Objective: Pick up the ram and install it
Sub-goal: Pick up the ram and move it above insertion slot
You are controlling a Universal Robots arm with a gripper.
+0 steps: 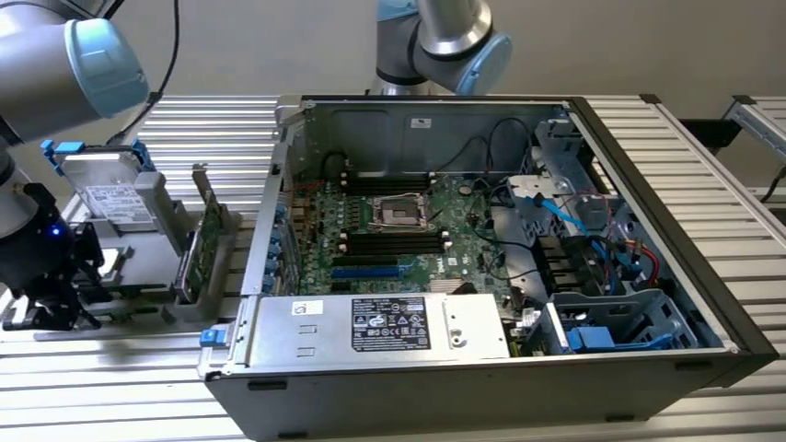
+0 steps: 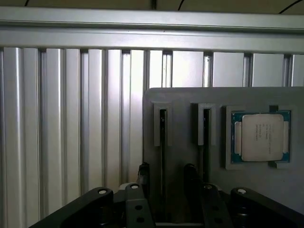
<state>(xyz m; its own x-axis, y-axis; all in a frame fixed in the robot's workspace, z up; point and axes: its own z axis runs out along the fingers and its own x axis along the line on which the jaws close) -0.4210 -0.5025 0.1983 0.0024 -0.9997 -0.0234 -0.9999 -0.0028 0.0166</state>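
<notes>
My gripper grabs the ram [image 2: 162, 135] by the middle of its long edge [image 2: 163, 176] next, to install it in the black memory slots.
Edge-on in a narrow slot of a grey fixture plate [image 2: 180, 102], the ram [image 2: 162, 135] shows as a thin dark strip. A second like strip [image 2: 205, 137] stands in the neighbouring slot. My gripper [image 2: 166, 176] hangs just above the plate, open, and its two dark fingers [image 2: 143, 172] straddle the first slot's line without touching the strip. At the exterior view's left, the gripper [image 1: 52, 308] is low over the same fixture [image 1: 129, 276], beside the open computer case [image 1: 491, 387]. Black memory slots [image 1: 390, 243] flank the CPU socket on the green motherboard.
A bare CPU [image 2: 260, 137] lies in a pocket of the fixture plate. A silver hard drive with blue tabs [image 1: 113, 198] and a green expansion card [image 1: 202, 247] stand upright between my gripper and the case. Ribbed aluminium table [image 2: 71, 118] surrounds the fixture. Cables fill the case's right side.
</notes>
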